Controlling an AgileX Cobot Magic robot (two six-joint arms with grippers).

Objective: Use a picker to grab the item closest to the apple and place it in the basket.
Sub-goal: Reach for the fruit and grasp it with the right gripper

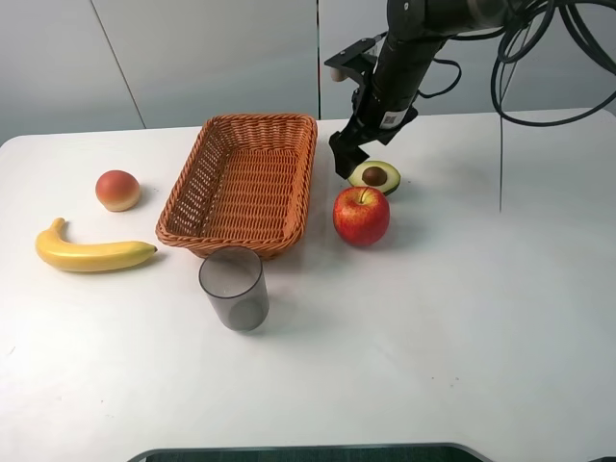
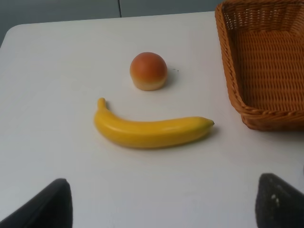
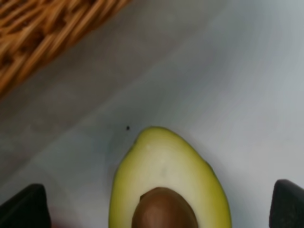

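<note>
The halved avocado should be grabbed next by its body (image 1: 374, 176) (image 3: 168, 185) with my right gripper, to put the item closest to the apple in the basket.
A red apple (image 1: 362, 215) sits right of the wicker basket (image 1: 258, 118). Just behind the apple, almost touching it, lies a halved avocado (image 1: 374, 176) with its brown pit up. My right gripper (image 1: 351, 159) reaches down at the avocado's basket-side end. In the right wrist view it (image 3: 156, 209) is open, one dark fingertip on each side of the avocado (image 3: 166, 185), with the basket's wall (image 3: 42, 33) close by. My left gripper (image 2: 161, 209) is open and empty above the table, near the banana; it does not show in the high view.
A yellow banana (image 1: 91, 253) and a peach (image 1: 117, 190) lie left of the basket. A grey translucent cup (image 1: 234, 287) stands just in front of the basket. Black cables hang at the back right. The edge of something dark green runs along the bottom.
</note>
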